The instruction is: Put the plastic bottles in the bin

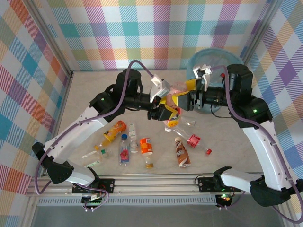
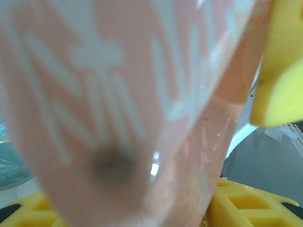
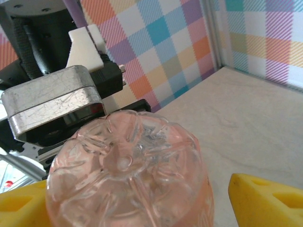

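Observation:
My right gripper should close on the bottle's base, because the bottle's ribbed base (image 1: pixel 180 89) (image 3: pixel 128 175) is deep between both fingers.
A pink plastic bottle (image 1: pixel 177 88) hangs in the air over the middle of the table, between my two grippers. My left gripper (image 1: pixel 169 111) is shut on it; in the left wrist view the bottle's pink label (image 2: pixel 118 94) is pressed close to the camera. My right gripper (image 1: pixel 183 93) is open around the bottle's ribbed base (image 3: pixel 128 175), and its right finger (image 3: pixel 265 198) stands apart from the bottle. The bin (image 1: pixel 213 59), with a light-blue liner, stands at the back right behind the right arm.
More bottles lie on the table near the front: an orange one (image 1: pixel 115 131), a clear blue-capped one (image 1: pixel 124 150), an orange-labelled one (image 1: pixel 146 146), a brown one (image 1: pixel 182 151), a red-labelled one (image 1: pixel 194 140). Checked walls close in the sides and back.

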Controlling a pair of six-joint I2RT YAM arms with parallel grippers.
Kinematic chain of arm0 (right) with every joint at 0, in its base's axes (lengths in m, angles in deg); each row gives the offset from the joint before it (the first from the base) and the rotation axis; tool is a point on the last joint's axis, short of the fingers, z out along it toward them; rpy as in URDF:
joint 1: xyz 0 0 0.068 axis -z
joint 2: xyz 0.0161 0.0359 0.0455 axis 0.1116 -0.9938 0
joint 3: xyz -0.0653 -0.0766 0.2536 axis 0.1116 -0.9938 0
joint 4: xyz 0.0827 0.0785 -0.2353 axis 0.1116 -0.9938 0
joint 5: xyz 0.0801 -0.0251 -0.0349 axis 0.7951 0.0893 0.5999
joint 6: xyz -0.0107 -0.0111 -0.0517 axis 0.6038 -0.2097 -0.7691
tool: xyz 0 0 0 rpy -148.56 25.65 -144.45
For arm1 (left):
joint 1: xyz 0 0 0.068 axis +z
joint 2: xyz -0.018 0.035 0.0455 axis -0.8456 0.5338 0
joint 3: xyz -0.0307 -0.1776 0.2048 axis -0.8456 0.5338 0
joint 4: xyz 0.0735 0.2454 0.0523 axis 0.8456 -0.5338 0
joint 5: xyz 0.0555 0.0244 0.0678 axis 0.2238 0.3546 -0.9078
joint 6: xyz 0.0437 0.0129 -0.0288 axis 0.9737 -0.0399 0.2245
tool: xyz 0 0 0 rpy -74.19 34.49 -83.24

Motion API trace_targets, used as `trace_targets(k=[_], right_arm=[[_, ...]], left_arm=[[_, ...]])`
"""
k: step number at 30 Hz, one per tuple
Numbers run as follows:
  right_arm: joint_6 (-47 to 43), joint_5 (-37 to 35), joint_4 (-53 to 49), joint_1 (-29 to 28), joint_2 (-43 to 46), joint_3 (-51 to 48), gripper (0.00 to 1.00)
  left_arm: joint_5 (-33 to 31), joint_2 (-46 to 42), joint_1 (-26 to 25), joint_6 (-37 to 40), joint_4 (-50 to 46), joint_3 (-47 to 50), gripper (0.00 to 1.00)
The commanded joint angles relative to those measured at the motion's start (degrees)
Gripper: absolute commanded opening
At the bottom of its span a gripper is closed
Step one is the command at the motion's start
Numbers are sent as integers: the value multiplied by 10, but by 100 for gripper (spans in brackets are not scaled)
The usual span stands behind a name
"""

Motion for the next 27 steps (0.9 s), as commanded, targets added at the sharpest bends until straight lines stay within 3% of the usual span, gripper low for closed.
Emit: trace_targets(k=[1, 8, 17, 23, 27], right_arm=[[-9, 37, 10, -1, -6, 9, 82], [-12, 39, 7, -1, -5, 7, 78], [-20, 6, 2, -1, 3, 11, 58], [-16, -72, -13, -1, 2, 41, 50], [-12, -170, -25, -1, -2, 70, 47]], left_arm=[[40, 9, -5, 16, -18, -29, 52], [56, 24, -5, 34, -47, -49, 52], [34, 13, -5, 28, -28, -39, 57], [-45, -20, -6, 0, 42, -1, 81], [-118, -43, -6, -12, 83, 17, 86]])
